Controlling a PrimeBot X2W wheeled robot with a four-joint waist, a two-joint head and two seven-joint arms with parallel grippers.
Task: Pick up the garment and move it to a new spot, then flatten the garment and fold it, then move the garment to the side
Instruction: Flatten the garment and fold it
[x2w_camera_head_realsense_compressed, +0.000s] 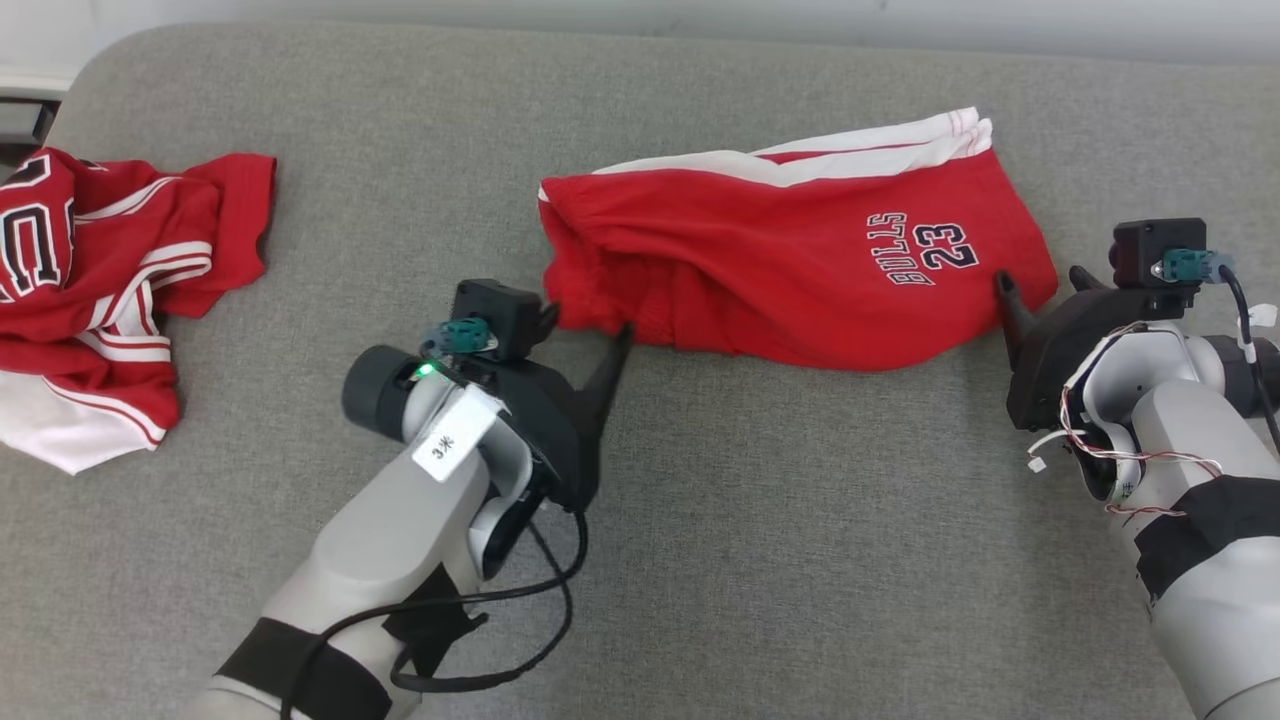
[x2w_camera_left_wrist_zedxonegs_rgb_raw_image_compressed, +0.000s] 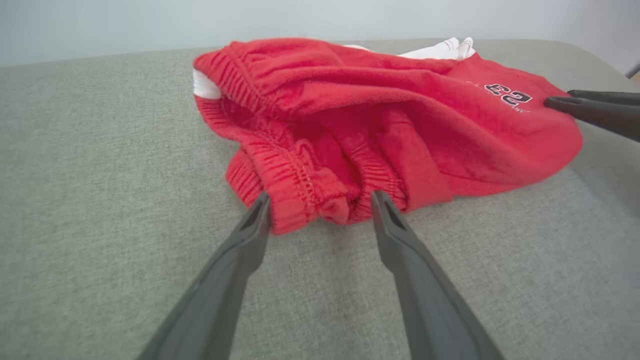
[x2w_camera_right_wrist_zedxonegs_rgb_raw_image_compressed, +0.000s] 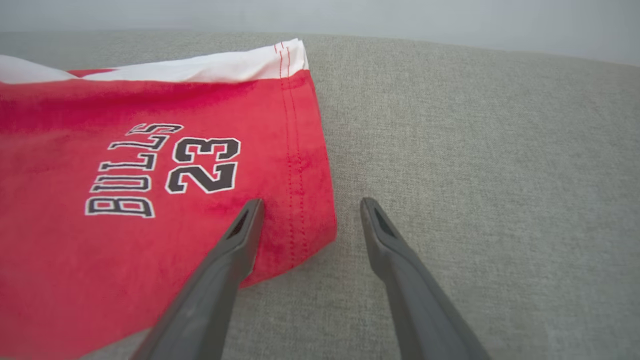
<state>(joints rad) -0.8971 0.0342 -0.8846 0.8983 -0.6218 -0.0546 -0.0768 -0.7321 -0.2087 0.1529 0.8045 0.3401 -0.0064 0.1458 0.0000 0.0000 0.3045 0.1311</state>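
The left gripper grabs the garment by its gathered waistband corner (x2w_camera_head_realsense_compressed: 585, 316) next. The garment's printed leg (x2w_camera_head_realsense_compressed: 924, 258) lies flat while its elastic end bunches up.
The garment (x2w_camera_head_realsense_compressed: 800, 260) is a pair of red shorts with white side stripes and "BULLS 23" print, lying roughly flat across the grey cushion. My left gripper (x2w_camera_head_realsense_compressed: 588, 325) stands open at the bunched elastic waistband, whose corner (x2w_camera_left_wrist_zedxonegs_rgb_raw_image_compressed: 300, 200) sits between the fingertips. At the opposite end my right gripper (x2w_camera_head_realsense_compressed: 1038, 278) is open at the hem corner. In the right wrist view the garment (x2w_camera_right_wrist_zedxonegs_rgb_raw_image_compressed: 150, 200) has one finger over its hem, and the other finger (x2w_camera_right_wrist_zedxonegs_rgb_raw_image_compressed: 380, 230) is over bare cushion. Neither gripper holds anything.
A crumpled red and white jersey (x2w_camera_head_realsense_compressed: 90, 290) lies at the far left of the grey cushion (x2w_camera_head_realsense_compressed: 700, 550). The cushion's rounded back edge runs along the top, with a pale wall behind. Bare fabric stretches in front of the shorts.
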